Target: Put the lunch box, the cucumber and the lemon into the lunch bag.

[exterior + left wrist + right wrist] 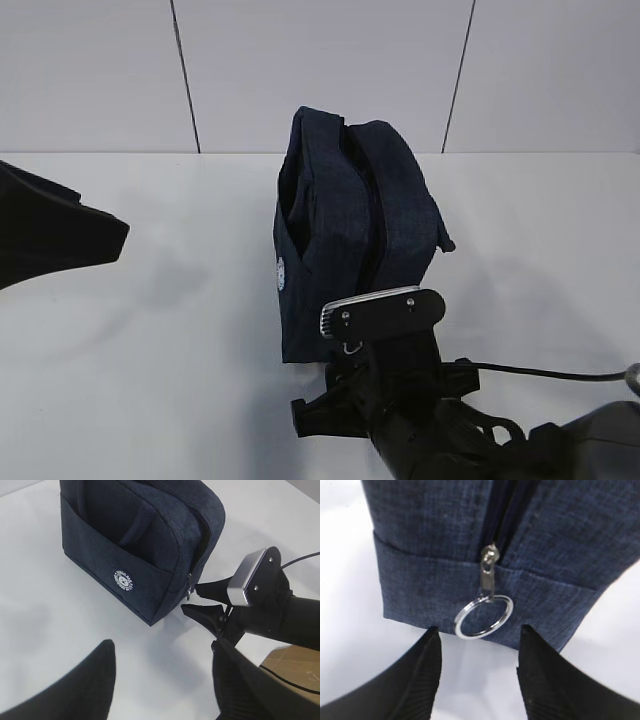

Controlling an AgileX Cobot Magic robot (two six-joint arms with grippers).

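Observation:
Next, the right gripper takes hold of the zipper pull by its silver ring, which hangs free while the slider sits tight against the denim.
The navy lunch bag [345, 225] stands upright in the middle of the white table. Its zipper is parted along the top and down the near end. A silver ring zipper pull [484, 616] hangs low on that end. My right gripper [479, 630] is open just short of the ring, one finger on each side, holding nothing. In the left wrist view, the right gripper [194, 600] points at the bag's corner. My left gripper [162, 645] hovers open and empty above the table, left of the bag. The lunch box, cucumber and lemon are out of view.
The right arm's wrist block [385, 312] sits directly in front of the bag, and a black cable [545, 373] trails off to the right. A brown cardboard-like surface [295, 666] shows past the table edge. A white panelled wall stands behind.

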